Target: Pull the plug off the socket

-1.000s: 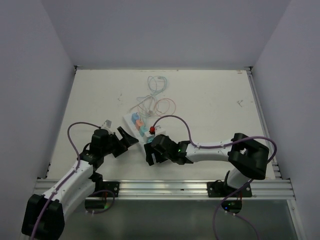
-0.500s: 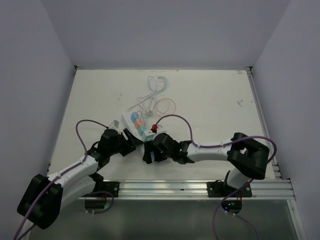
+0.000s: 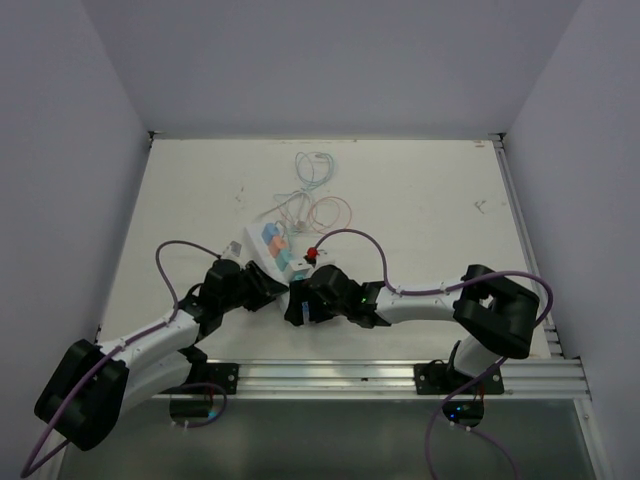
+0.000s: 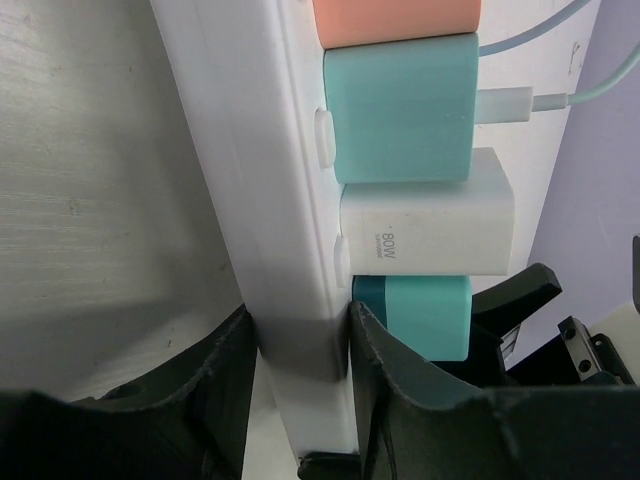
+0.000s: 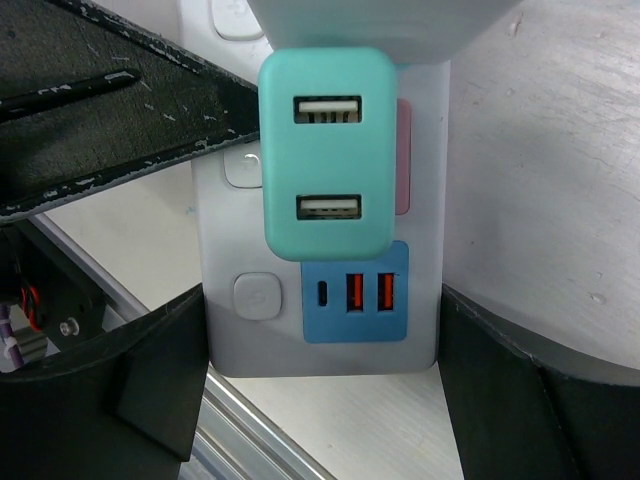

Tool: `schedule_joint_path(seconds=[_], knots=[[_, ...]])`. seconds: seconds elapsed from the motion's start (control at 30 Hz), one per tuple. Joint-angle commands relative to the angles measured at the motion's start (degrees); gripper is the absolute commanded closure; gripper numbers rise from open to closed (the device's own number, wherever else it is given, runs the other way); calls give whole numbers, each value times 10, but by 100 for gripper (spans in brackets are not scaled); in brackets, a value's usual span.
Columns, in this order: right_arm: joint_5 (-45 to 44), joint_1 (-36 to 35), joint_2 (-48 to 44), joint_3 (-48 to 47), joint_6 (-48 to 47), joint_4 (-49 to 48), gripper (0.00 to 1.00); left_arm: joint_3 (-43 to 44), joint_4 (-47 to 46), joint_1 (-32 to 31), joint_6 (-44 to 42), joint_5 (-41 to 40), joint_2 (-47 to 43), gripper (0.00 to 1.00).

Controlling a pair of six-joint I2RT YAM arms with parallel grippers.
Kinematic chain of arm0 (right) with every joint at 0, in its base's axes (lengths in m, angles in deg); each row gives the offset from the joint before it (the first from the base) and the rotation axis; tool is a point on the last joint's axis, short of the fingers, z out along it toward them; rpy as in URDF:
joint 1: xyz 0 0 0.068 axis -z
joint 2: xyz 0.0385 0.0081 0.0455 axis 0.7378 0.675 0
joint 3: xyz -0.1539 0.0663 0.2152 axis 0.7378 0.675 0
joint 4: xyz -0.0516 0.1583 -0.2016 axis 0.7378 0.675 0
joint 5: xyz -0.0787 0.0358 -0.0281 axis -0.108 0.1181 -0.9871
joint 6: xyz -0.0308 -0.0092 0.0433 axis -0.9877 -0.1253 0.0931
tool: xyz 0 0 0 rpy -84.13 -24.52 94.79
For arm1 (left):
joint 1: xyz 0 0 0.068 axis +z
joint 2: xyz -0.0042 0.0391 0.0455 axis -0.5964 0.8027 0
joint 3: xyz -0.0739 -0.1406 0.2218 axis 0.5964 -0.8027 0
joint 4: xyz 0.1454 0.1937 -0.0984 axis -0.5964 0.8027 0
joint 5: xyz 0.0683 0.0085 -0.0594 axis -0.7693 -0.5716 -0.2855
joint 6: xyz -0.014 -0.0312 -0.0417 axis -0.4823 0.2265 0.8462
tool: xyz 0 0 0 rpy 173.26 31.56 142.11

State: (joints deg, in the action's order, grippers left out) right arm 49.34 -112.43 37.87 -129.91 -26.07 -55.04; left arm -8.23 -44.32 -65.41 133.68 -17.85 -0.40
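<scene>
My right gripper grabs the opposite long sides of the teal plug nearest the socket's end (image 3: 299,276) (image 5: 329,154) next, to pull it straight off the socket.
The socket (image 3: 262,250), a long white power strip, lies slantwise at the table's middle with several plugs in it. In the left wrist view its side edge (image 4: 265,200) runs upward, carrying an orange plug, a teal plug with a cable (image 4: 400,110), a white charger (image 4: 425,212) and a teal plug (image 4: 415,315) nearest the end. My left gripper (image 4: 300,335) (image 3: 268,283) is shut on the strip's near end, one finger under it and one on top. My right gripper (image 5: 322,320) (image 3: 300,300) spans the same end (image 5: 260,340), its fingers against both long sides, just below the teal plug (image 5: 325,150).
Thin loose cables (image 3: 315,190) lie tangled behind the strip. The aluminium rail (image 3: 330,375) runs along the near edge, right below the strip's end (image 5: 250,440). The left finger (image 5: 120,120) crosses the right wrist view's upper left. Walls enclose the table.
My left arm has swung right to the strip, and its jaws have gone from wide open to shut on the near end. The right arm has hardly moved.
</scene>
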Motion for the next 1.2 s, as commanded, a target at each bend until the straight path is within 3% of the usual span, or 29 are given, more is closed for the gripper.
schedule_joint_path(seconds=[0.0,0.03,0.13,0.17,0.27,0.37,0.7,1.17], knots=[[15,3,-12,-1,8,-77,95,-8,-37,-5,3,-11,2,70],[17,3,-12,1,8,-79,93,-8,-38,-6,3,-11,2,74],[23,2,-16,2,7,-82,65,-7,-33,-5,2,-14,-5,89],[24,3,-23,3,7,-82,46,-5,-26,-6,1,-15,-10,95],[14,3,-38,2,-1,-66,20,4,1,-6,-11,-25,-22,100],[6,5,-59,2,-6,-51,11,19,31,-6,-28,-34,-31,100],[-4,55,-135,8,-6,-23,19,62,109,-6,-78,-58,-50,100],[19,59,-41,-44,29,-44,35,64,113,-6,-84,-58,-51,100]])
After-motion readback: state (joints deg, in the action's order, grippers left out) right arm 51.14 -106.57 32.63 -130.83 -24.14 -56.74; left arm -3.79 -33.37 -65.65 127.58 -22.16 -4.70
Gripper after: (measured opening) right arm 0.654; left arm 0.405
